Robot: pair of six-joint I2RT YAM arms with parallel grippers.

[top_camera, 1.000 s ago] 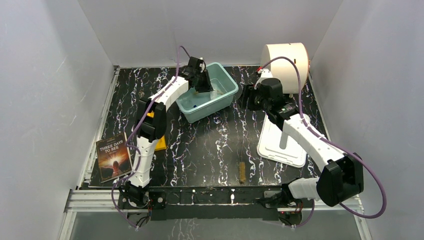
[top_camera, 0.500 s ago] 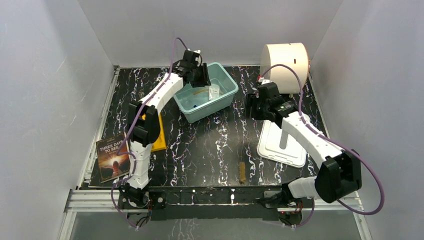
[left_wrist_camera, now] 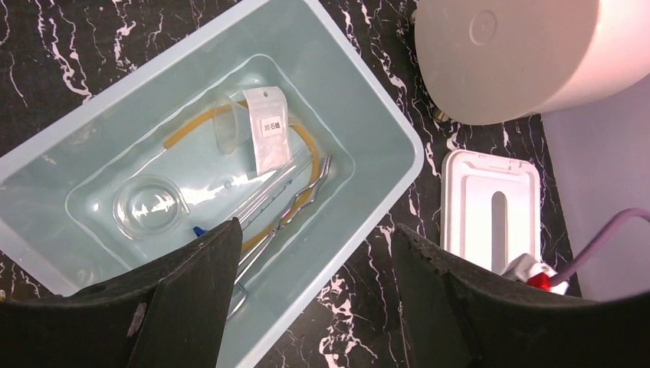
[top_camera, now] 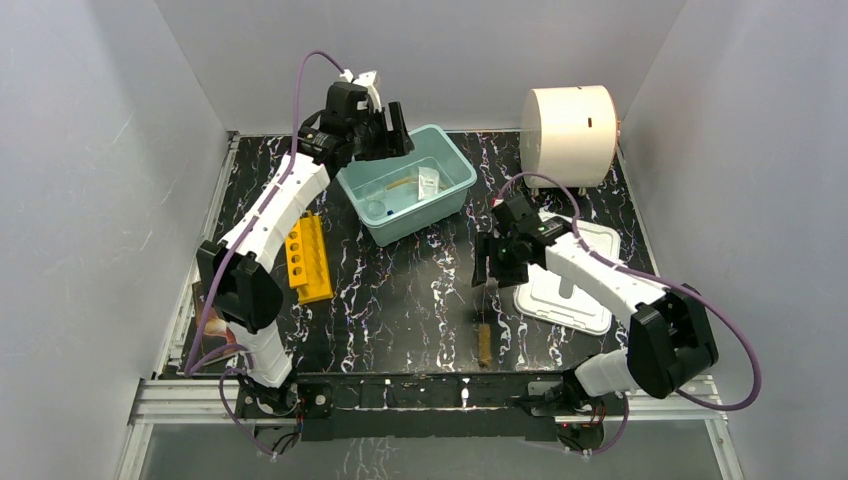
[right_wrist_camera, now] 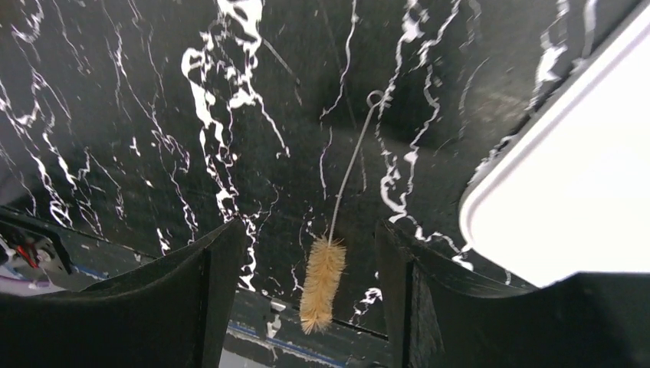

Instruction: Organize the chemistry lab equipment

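Observation:
I need to grab the brush (top_camera: 484,343) next with my right gripper, by its wire handle beside the bristles, so that it can be put away in the teal bin (top_camera: 452,188).
A teal bin (top_camera: 452,188) stands at the back centre. In the left wrist view the bin (left_wrist_camera: 398,165) holds a tan rubber tube (left_wrist_camera: 310,142), a clear round vessel (left_wrist_camera: 149,207), a small plastic bag (left_wrist_camera: 268,138), metal tongs (left_wrist_camera: 306,195), glass tubes (left_wrist_camera: 264,201) and a blue cap (left_wrist_camera: 198,229). My left gripper (top_camera: 388,128) (left_wrist_camera: 316,230) is open and empty above the bin's far left side. A brown bristle brush (top_camera: 484,343) (right_wrist_camera: 322,284) with a wire handle lies on the mat near the front edge. My right gripper (top_camera: 487,272) (right_wrist_camera: 308,228) is open and hovers above the brush's handle.
A big white cylinder (top_camera: 570,128) (left_wrist_camera: 513,54) stands at the back right. A white lid (top_camera: 565,290) (left_wrist_camera: 490,207) (right_wrist_camera: 567,184) lies right of the brush, under the right arm. A yellow tube rack (top_camera: 307,258) stands on the left.
My left gripper lifted out of the bin and drew back to the left. My right arm swung from near the cylinder forward to above the brush's handle.

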